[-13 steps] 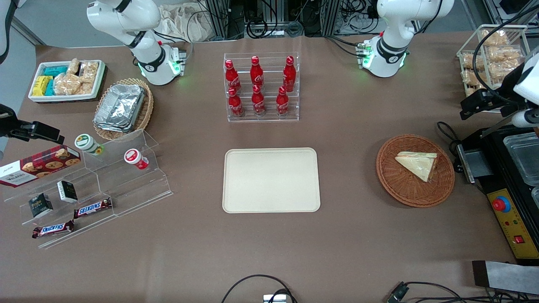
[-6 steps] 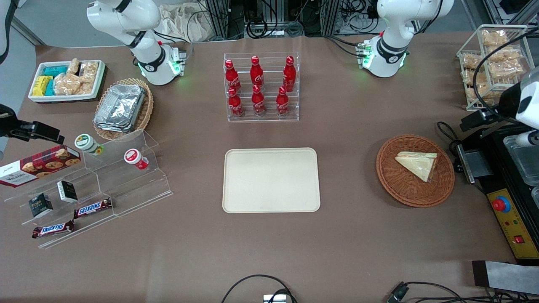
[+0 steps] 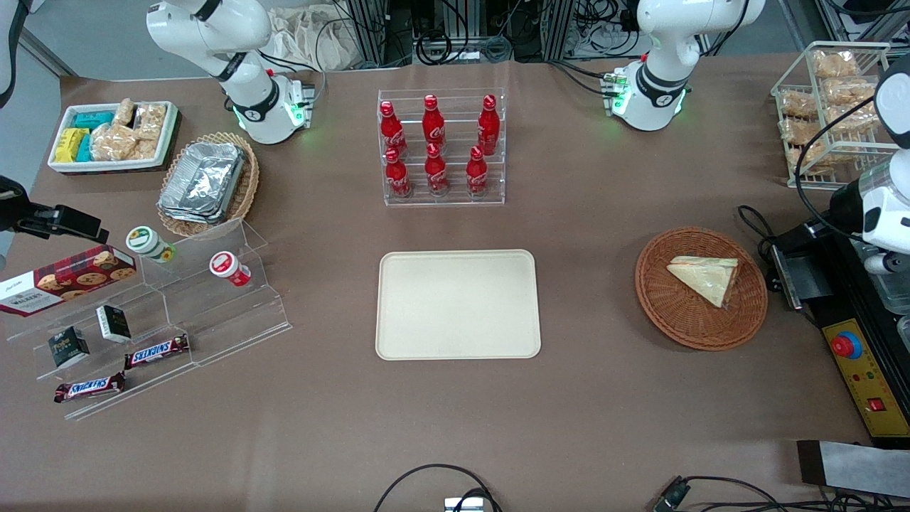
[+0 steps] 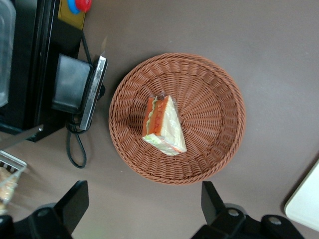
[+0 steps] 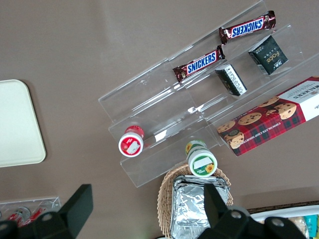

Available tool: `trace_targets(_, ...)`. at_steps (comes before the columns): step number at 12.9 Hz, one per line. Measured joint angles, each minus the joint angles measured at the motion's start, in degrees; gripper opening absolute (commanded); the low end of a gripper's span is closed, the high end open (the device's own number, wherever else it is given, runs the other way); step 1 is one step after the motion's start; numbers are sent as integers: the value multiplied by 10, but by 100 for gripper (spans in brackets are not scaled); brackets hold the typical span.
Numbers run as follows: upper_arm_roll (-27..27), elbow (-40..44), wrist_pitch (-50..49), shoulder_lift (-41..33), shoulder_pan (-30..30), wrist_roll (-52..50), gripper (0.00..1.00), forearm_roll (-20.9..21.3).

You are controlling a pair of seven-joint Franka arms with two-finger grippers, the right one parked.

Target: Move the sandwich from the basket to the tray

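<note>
Next, my gripper takes hold of the sandwich by its wrapped corner [image 4: 174, 147] to move the sandwich to the cream tray.
The sandwich [image 3: 704, 277] [image 4: 162, 124], a wrapped wedge with orange and green filling, lies in the round reddish-brown wicker basket [image 3: 657, 306] [image 4: 214, 99]. The cream tray [image 3: 457, 304] [image 4: 306, 204] lies flat with nothing on it, beside the basket toward the parked arm's end. My gripper [image 4: 144, 211] hangs open well above the table, clear of the sandwich. Its black fingers [image 4: 75, 204] stand wide apart, with brown table just outside the basket's rim showing between them. In the front view the working arm's wrist [image 3: 878, 210] hovers at the table's end, beside the basket.
A black machine [image 3: 864, 320] [image 4: 30, 64] with a red button [image 3: 846, 346] stands close beside the basket, a black cable [image 3: 753, 220] looping next to it. A white wire rack of snack bags [image 3: 832, 107] and a cola bottle rack [image 3: 441, 149] stand farther from the camera.
The working arm's wrist has swung from in front of the wire rack to nearer the camera, over the black machine beside the basket. The sandwich, basket and tray have not moved.
</note>
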Motion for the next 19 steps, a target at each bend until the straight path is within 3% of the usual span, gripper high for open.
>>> trace_targets(6, 1, -146, 139, -25, 45, -43, 100, -43)
trace_targets(19, -6, -293, 373, -3, 42, -69, 100, -100)
